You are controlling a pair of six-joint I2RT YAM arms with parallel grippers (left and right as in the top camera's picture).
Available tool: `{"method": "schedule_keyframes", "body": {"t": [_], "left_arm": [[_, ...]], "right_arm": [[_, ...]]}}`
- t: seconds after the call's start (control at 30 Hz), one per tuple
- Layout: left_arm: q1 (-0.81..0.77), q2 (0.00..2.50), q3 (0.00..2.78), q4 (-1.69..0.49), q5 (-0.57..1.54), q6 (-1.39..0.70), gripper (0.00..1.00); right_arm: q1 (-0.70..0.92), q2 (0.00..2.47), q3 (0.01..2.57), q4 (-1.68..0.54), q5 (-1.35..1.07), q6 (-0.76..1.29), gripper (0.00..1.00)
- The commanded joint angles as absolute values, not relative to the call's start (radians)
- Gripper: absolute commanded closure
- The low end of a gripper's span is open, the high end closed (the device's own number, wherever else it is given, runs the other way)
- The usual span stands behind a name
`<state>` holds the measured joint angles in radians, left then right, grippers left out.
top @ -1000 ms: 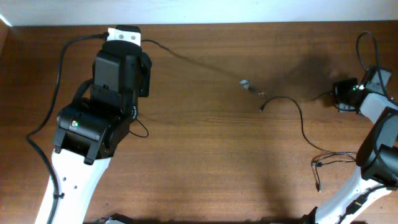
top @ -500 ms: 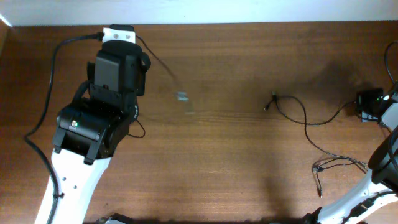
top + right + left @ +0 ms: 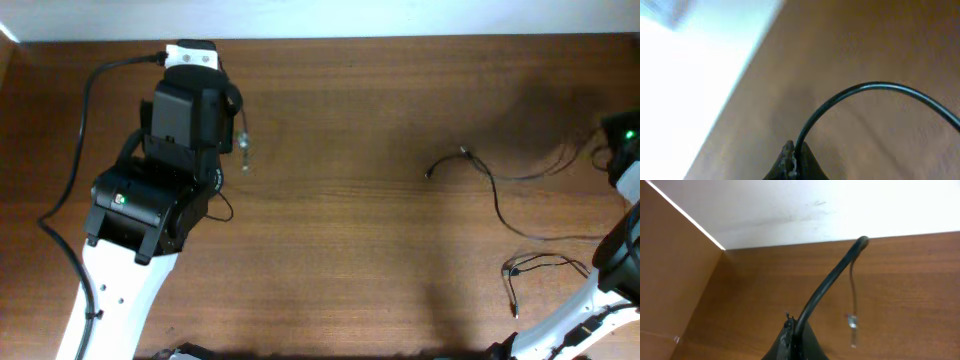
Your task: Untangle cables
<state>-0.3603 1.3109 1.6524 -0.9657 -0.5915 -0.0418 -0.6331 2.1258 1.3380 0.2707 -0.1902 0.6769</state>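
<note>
My right gripper should keep hold of the black cable and move up about 4 cm first, then let go; it's too early to release it now, since its plug end overlaps the thin cable on the tabletop.
My left gripper is shut on a thin black cable. The cable arcs up from the jaws, and its silver plug hangs free; the plug also shows in the overhead view beside the left wrist. My right gripper at the table's right edge is shut on a second black cable, right at the jaws. That cable runs left across the table to a plug. The two held cables lie apart.
A third thin cable with plug ends lies at the front right by the right arm's base. A small cable loop shows beside the left arm. A thick arm wire curves along the left side. A white wall borders the far edge.
The left-held cable's plug has swung left from mid-table to beside the left wrist. My right gripper has moved right, dragging its cable; the two cables have come apart.
</note>
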Motion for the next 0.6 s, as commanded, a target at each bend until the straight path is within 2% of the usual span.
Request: {"method": "schedule_keyframes", "body": {"t": [0.0,0.13,0.17,0.2,0.23,0.27,0.57], "left_arm": [[-0.355,1.326,1.658,-0.951,-0.595,-0.030,1.00],[-0.355,1.366,1.658,-0.951,-0.595,-0.030,1.00],[-0.355,1.377,1.658,-0.951,-0.595,-0.030,1.00],[-0.355,1.385,1.658,-0.951,-0.594,-0.030,1.00],[-0.355,1.391,1.658,-0.951,-0.591,-0.030,1.00],[-0.355,1.394,1.658,-0.950,-0.590,-0.030,1.00],[-0.355,1.395,1.658,-0.953,-0.577,-0.030,1.00]], "right_arm": [[-0.674,2.135,1.406,0.320,-0.157,0.654,0.96],[-0.716,2.135,1.414,0.297,-0.189,0.654,0.96],[-0.722,2.135,1.414,0.282,-0.200,0.654,0.92],[-0.728,2.135,1.414,0.265,-0.236,0.654,0.68],[-0.735,2.135,1.414,0.253,-0.275,0.654,0.25],[-0.740,2.135,1.414,0.249,-0.323,0.654,0.01],[-0.751,2.131,1.414,0.247,-0.939,0.655,0.01]]}}
